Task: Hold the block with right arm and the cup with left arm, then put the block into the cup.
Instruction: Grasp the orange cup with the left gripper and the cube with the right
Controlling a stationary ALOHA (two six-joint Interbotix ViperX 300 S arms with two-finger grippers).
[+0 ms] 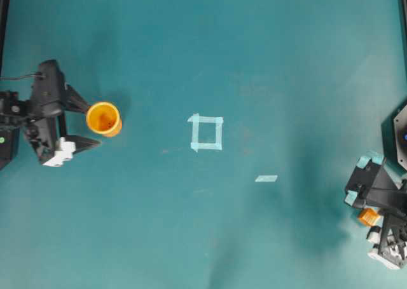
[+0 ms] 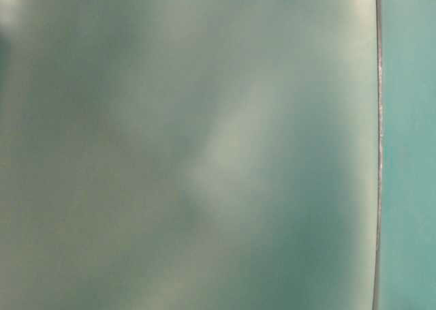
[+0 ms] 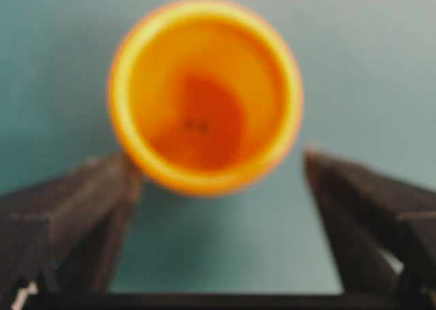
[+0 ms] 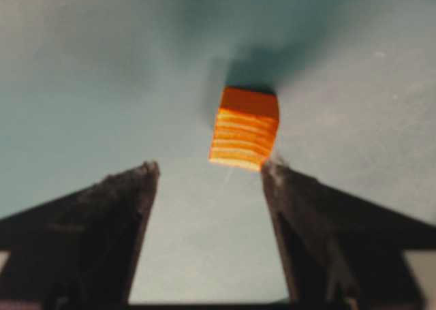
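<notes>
My right gripper isn't ready to close yet and should first lower about 3 cm and move about 3 cm toward the block, because my fingers are short of its near edge in the right wrist view and would miss.
The cup (image 1: 103, 119) stands upright at the table's left, yellow-orange with a darker inside. My left gripper (image 1: 94, 126) is open, one finger on each side of the cup's near part. In the left wrist view the cup (image 3: 204, 95) fills the top, its near rim reaching between the spread tips of the left gripper (image 3: 216, 167); contact with the left finger is unclear. The block (image 1: 367, 216), a tiny orange cube, lies at the lower right by my teal-taped right gripper (image 1: 364, 214). In the right wrist view the block (image 4: 245, 127) sits just ahead of the open right gripper (image 4: 210, 167), close to the right fingertip.
A square outline of pale tape (image 1: 206, 132) marks the table's middle, with a short tape strip (image 1: 266, 178) to its lower right. A dark object (image 1: 399, 136) sits at the right edge. The table-level view is a blur.
</notes>
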